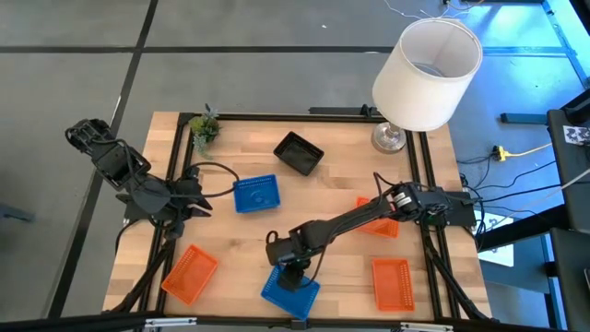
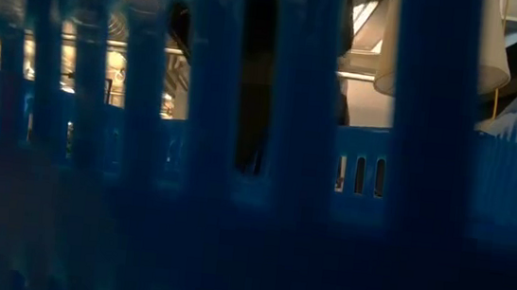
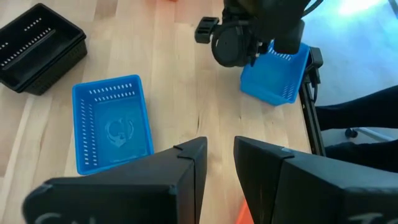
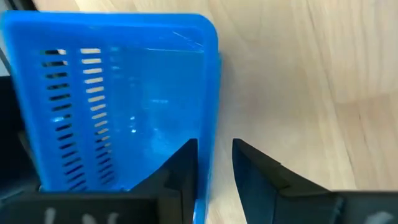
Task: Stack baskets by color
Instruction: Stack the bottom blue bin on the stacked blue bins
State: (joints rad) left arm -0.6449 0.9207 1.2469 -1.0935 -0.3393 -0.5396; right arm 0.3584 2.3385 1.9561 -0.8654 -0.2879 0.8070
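Note:
I should lift this blue basket by its side's rim (image 4: 212, 106) next with my right gripper to stack both blue baskets.
A blue basket (image 1: 293, 293) lies near the table's front edge, and its lattice wall (image 2: 238, 162) fills the low view. My right gripper (image 4: 215, 144) is open over it. One finger (image 4: 183, 171) stands inside the basket and the other (image 4: 261, 177) outside its side wall. A second blue basket (image 1: 255, 194) rests flat on the table at mid left. My left gripper (image 3: 221, 155) hovers open beside it at the left edge, holding nothing. A black basket (image 1: 298, 152) sits at the far middle. Orange baskets lie at the near left (image 1: 191, 273), the near right (image 1: 391, 282) and under my right arm (image 1: 380, 224). My right gripper comes from above, slanting down, with the near blue basket's side wall (image 4: 210, 134) between its two fingers. A gap shows between the wall and the outer finger. Whether the inner finger touches the wall I cannot tell. The basket rests on the table.
A big white lampshade (image 1: 429, 72) on a metal base stands at the far right corner. A small green plant (image 1: 205, 127) stands at the far left. Black frame rails run along the table's sides. Bare wood lies in the middle between the baskets.

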